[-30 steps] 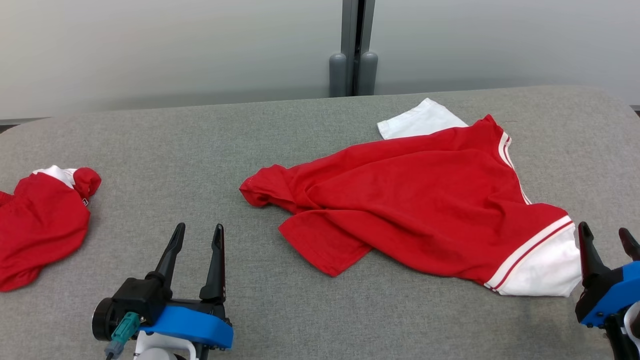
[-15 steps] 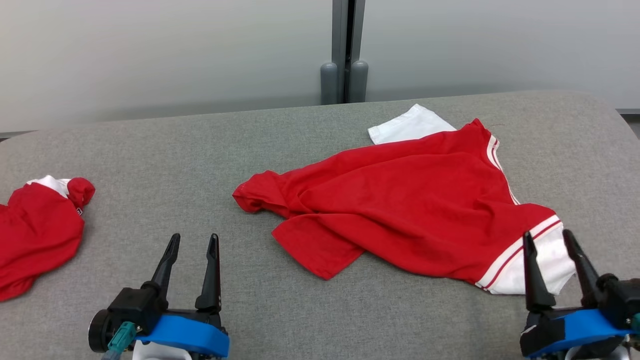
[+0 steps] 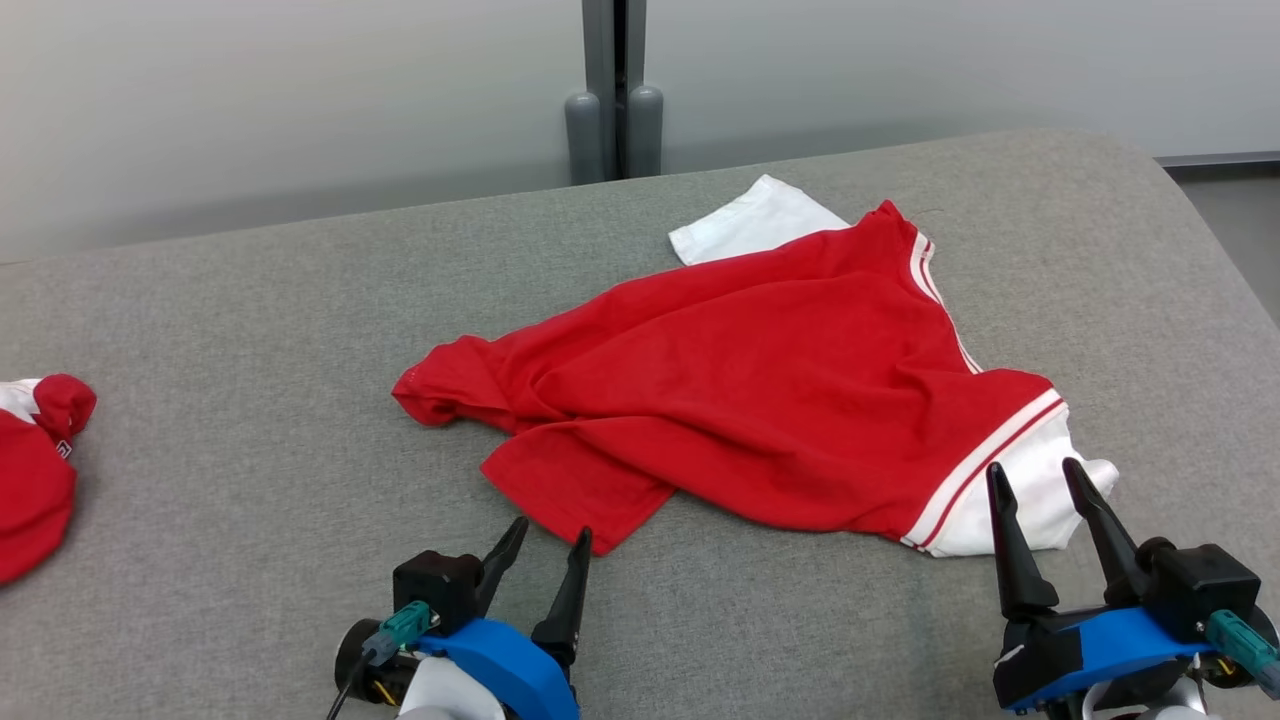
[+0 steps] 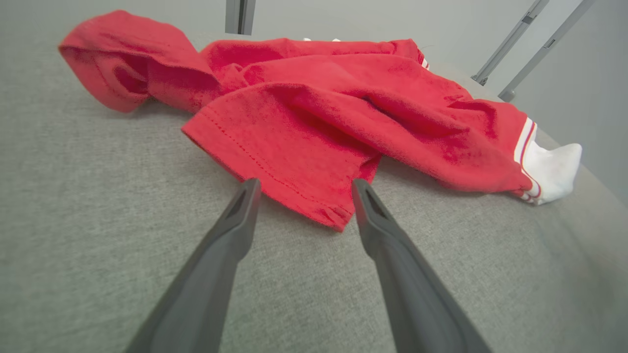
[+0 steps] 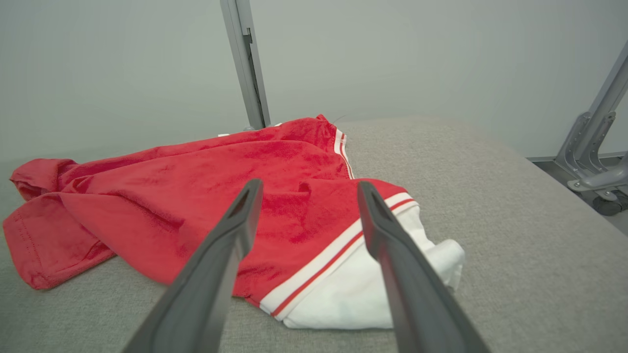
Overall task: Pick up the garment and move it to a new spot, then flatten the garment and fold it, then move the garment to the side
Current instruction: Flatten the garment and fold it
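The red hem corner point(image 3: 599, 546) sticks out as a single thin edge, while the rest lies loose and wrinkled. My left gripper will pinch the garment point(image 3: 760, 380) there next.
The garment point(image 3: 760, 380) is a red shirt with white, red-striped sleeves, lying rumpled on the grey table point(image 3: 250, 330). My left gripper point(image 3: 550, 532) stands open just short of the shirt's near red hem corner. In the left wrist view that corner of the garment point(image 4: 319, 98) lies between the tips of the left gripper point(image 4: 305, 182). My right gripper point(image 3: 1032, 468) is open at the near white sleeve. In the right wrist view the garment point(image 5: 171, 191) spreads out beyond the right gripper point(image 5: 309, 184), with the sleeve below its fingers. Nothing is held.
A second red and white garment point(image 3: 30, 470) lies bunched at the table's far left. The table's rounded right edge point(image 3: 1215, 260) drops to the floor. A grey post point(image 3: 613, 90) stands behind the table, and metal frame legs point(image 5: 588, 147) stand off to the right.
The head camera has swung right, shifting the whole picture left. My left gripper has moved right up to the shirt's hem corner. My right gripper has come in over the white sleeve.
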Available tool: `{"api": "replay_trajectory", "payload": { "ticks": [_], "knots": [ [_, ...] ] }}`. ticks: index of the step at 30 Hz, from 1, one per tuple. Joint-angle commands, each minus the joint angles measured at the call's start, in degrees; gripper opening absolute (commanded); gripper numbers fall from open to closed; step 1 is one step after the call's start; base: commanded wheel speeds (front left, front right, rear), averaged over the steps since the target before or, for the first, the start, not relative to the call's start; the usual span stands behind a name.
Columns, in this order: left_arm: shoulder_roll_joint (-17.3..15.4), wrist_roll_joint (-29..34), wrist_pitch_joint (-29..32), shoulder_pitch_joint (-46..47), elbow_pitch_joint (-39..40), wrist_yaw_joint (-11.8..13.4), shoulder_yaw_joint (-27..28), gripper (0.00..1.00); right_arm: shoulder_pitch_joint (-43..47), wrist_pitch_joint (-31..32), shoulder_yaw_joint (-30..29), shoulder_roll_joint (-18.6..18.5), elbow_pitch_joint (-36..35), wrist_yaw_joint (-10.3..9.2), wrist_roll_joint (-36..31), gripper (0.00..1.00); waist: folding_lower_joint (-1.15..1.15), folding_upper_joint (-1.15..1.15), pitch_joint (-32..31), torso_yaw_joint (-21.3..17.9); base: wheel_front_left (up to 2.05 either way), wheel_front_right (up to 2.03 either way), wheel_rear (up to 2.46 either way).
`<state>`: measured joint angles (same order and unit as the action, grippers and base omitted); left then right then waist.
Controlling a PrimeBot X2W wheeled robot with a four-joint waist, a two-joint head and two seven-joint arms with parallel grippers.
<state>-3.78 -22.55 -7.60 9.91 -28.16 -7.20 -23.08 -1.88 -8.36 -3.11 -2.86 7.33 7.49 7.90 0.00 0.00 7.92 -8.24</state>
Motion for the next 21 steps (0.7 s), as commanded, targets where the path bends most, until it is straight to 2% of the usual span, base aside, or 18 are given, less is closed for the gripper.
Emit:
{"api": "replay_trajectory", "payload": {
  "ticks": [1, 8, 18, 19, 20, 21],
  "knots": [
    [-0.21, -0.57, 0.28, 0.82, -0.39, -0.39, -0.17, 1.00, -0.75, -0.25, 0.21, -0.06, 0.16, 0.01, 0.23, 1.00, 0.00, 0.00, 0.08, -0.28, 0.00, 0.00, 0.00],
    [-0.67, -5.55, 3.06, 2.99, -4.60, -0.41, -2.58, 1.00, -1.55, -0.99, 1.12, -0.07, 1.39, 0.01, 1.36, 1.00, 0.00, 0.00, 0.89, -2.27, 0.00, 0.00, 0.00],
    [-0.20, -8.77, 3.96, 6.56, -8.79, -0.41, -5.73, 1.00, -2.20, -1.71, 2.55, -0.06, 2.22, 0.01, 2.46, 1.00, 0.00, 0.00, 1.51, -3.76, 0.00, 0.00, 0.00],
    [-0.19, -8.90, 3.76, 6.93, -9.17, -0.41, -6.15, 0.35, -2.30, -1.75, 2.65, -0.07, 2.29, 0.01, 2.51, 1.00, 0.00, 0.00, 1.55, -3.78, 0.00, 0.00, 0.00],
    [-0.19, -9.19, 3.48, 7.26, -9.44, -0.41, -6.36, 0.00, -2.38, -1.78, 2.73, -0.06, 2.36, 0.01, 2.53, 1.00, 0.00, 0.00, 1.58, -3.74, 0.00, 0.00, 0.00],
    [-0.27, -9.39, 3.26, 7.54, -9.66, -0.41, -6.53, 0.00, -2.43, -1.80, 2.70, -0.06, 2.41, 0.01, 2.62, 1.00, 0.00, 0.00, 1.63, -3.60, 0.00, 0.00, 0.00]
  ]
}}
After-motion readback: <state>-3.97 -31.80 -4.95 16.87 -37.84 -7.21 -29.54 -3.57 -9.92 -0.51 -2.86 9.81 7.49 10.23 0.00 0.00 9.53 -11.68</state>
